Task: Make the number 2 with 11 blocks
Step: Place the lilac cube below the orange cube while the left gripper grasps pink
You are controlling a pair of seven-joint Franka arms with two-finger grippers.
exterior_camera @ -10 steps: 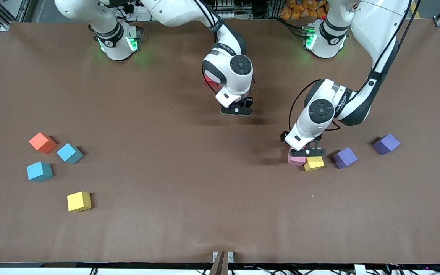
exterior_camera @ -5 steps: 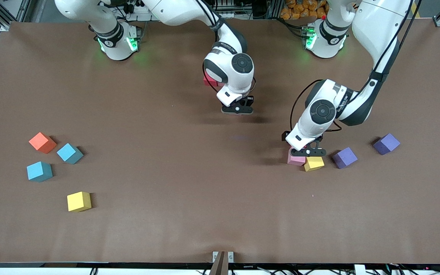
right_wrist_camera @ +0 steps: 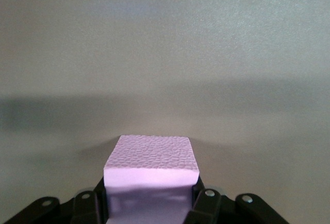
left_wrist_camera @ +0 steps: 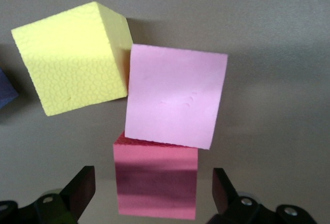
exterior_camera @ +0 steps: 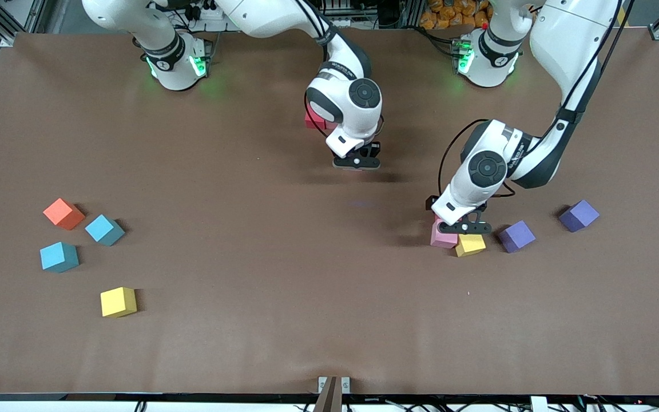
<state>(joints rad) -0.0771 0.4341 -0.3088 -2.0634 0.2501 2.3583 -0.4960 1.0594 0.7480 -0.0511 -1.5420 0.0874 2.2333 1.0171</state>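
In the left wrist view my fingertips are on either side of the deep pink block, so it is time for my left gripper to close, which would catch it.
My left gripper hangs open low over a cluster of blocks toward the left arm's end. In the left wrist view its fingers straddle a deep pink block with a gap at each side. A light pink block touches it, and a yellow block touches the light pink one. My right gripper is shut on a pale pink block and holds it over bare table mid-table. A red block shows partly from under the right arm's wrist. The other blocks lie scattered, but some under the right arm are already joined in a begun shape.
Two purple blocks lie beside the cluster, toward the left arm's end. At the right arm's end lie an orange block, two light blue blocks and a yellow block. A small bracket sits at the table's near edge.
My right gripper has drifted slightly toward the robots' bases, my left slightly to the right. The right keeps its pink block. The left stays open over the cluster. The blocks on the table have not moved.
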